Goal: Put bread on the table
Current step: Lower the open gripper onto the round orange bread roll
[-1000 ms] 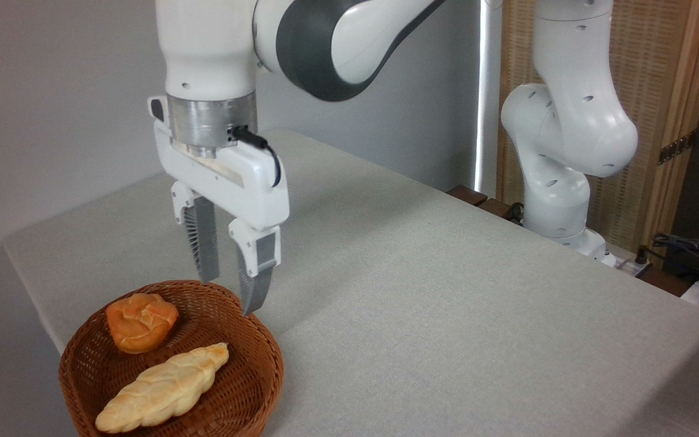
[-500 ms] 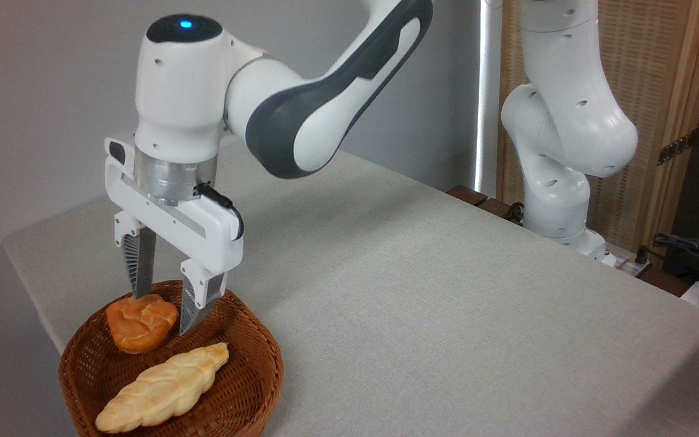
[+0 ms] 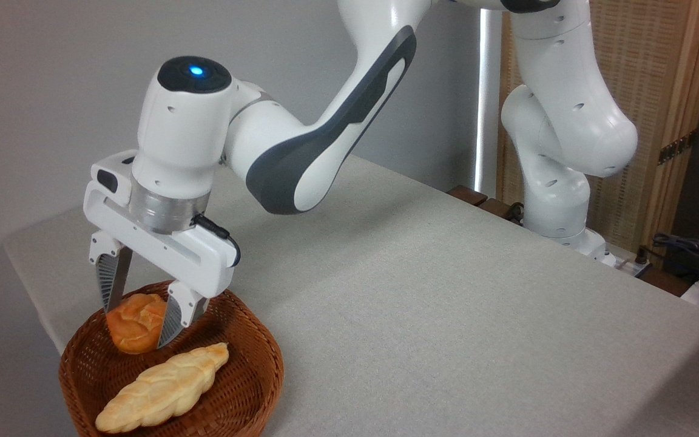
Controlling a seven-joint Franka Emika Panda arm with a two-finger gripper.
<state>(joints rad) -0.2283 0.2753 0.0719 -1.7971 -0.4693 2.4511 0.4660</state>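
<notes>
I need to put bread on the table, so my gripper should next take hold of the small orange-brown glossy bun by its rounded sides.
The bread (image 3: pixel 135 320), a small orange-brown glossy bun, lies at the back of a brown wicker basket (image 3: pixel 252 388) on the left end of the grey-beige table (image 3: pixel 446 291). My gripper (image 3: pixel 136 328) is open and points down into the basket. Its two fingers stand on either side of the bun, close against its flanks. The bun still rests on the basket floor, and its right edge is partly hidden by the nearer finger.
A long pale yellow braided loaf (image 3: pixel 161 388) lies in the front of the same basket, just below the gripper. The arm's white base (image 3: pixel 559 200) stands at the table's far right edge, with cables (image 3: pixel 689 249) beyond it.
The gripper came down and to the left, from above the basket's right rim to straddling the bun. Its fingers stayed apart. The bun and loaf have not moved.
</notes>
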